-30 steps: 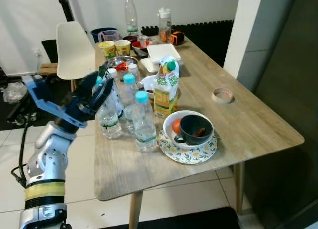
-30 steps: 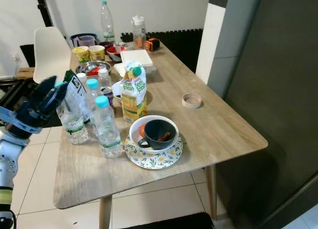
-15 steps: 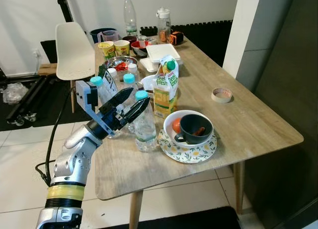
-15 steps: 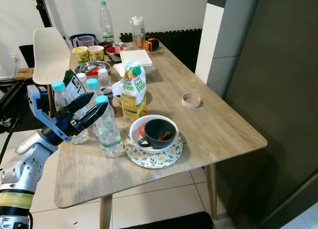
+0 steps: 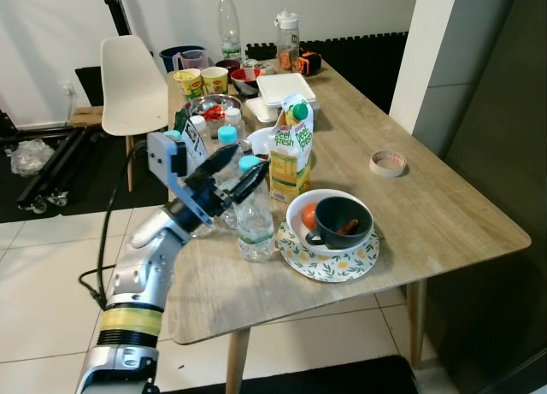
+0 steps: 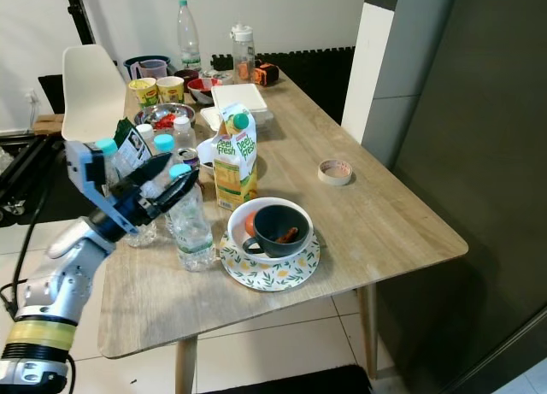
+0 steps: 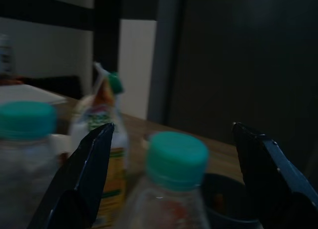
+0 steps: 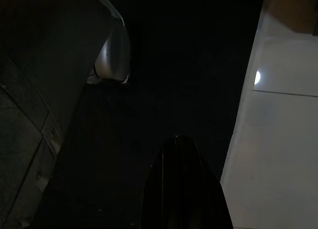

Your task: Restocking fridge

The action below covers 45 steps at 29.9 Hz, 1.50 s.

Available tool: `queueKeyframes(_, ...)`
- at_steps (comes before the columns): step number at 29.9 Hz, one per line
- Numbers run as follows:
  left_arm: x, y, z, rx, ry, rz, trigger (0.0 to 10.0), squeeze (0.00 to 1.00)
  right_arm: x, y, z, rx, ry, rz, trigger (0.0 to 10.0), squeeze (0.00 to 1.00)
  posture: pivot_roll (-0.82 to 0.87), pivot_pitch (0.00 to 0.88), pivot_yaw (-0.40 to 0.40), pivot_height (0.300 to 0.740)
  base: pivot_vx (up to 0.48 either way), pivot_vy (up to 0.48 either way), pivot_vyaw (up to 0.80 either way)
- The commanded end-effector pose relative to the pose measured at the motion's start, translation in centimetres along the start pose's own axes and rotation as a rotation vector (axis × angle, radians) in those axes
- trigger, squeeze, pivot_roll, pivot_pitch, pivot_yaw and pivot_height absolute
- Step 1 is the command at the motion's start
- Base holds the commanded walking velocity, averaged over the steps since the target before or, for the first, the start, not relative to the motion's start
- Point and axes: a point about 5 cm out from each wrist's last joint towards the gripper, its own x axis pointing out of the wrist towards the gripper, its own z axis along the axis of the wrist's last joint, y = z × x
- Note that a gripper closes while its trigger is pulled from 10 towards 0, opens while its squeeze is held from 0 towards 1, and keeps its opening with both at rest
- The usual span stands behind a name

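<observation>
I need to grab the front bottle with my left gripper next, by its neck under the teal cap, because another bottle and the juice carton (image 5: 291, 150) crowd the front bottle's body.
Several clear water bottles with teal caps stand near the left edge of the wooden table (image 5: 427, 214). The front bottle (image 5: 255, 223) is nearest me. My left gripper (image 5: 249, 161) is open, its two black fingers on either side of that bottle's cap, apart from it. In the left wrist view the cap (image 7: 178, 152) sits between the fingers (image 7: 82, 182), with a second bottle cap (image 7: 25, 119) to one side. A yellow-green juice carton (image 5: 291, 150) stands just behind. The right wrist view is dark, with two black fingers closed together (image 8: 181, 189).
A patterned plate (image 5: 329, 261) with a white bowl and a black cup sits right of the front bottle. A tape roll (image 5: 387, 162) lies farther right. Noodle cups (image 5: 201, 80), a tall bottle (image 5: 228, 22) and white containers (image 5: 285, 91) crowd the far end. A white chair (image 5: 132, 86) stands at the left.
My left arm has swung from beside the left bottles, forward and to the right, until its open fingers flank the front bottle's cap. The camera has shifted slightly.
</observation>
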Motion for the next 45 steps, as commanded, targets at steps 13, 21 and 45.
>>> queueKeyframes(13, 1.2, -0.2, -0.7, 0.035, 0.058, -0.028, 0.0, 0.0, 0.1, 0.6, -0.6, 0.024, 0.009, 0.011, 10.0, 0.0, -0.1, 0.0, 0.041, 0.74, 0.0, 0.0, 0.0)
queueKeyframes(21, 1.1, -0.1, -0.8, 0.055, 0.077, -0.024, 0.0, 0.0, 0.1, 0.7, -0.7, 0.025, 0.009, 0.011, 10.0, 0.0, -0.1, 0.0, 0.041, 0.74, 0.0, 0.0, 0.0)
queueKeyframes(45, -2.0, 0.5, 8.5, 0.105, -0.241, -0.007, 0.7, 0.0, 0.1, 0.6, -0.6, 0.014, 0.011, 0.005, 10.0, 0.0, -0.09, 0.0, 0.04, 0.74, 0.0, 0.0, 0.0)
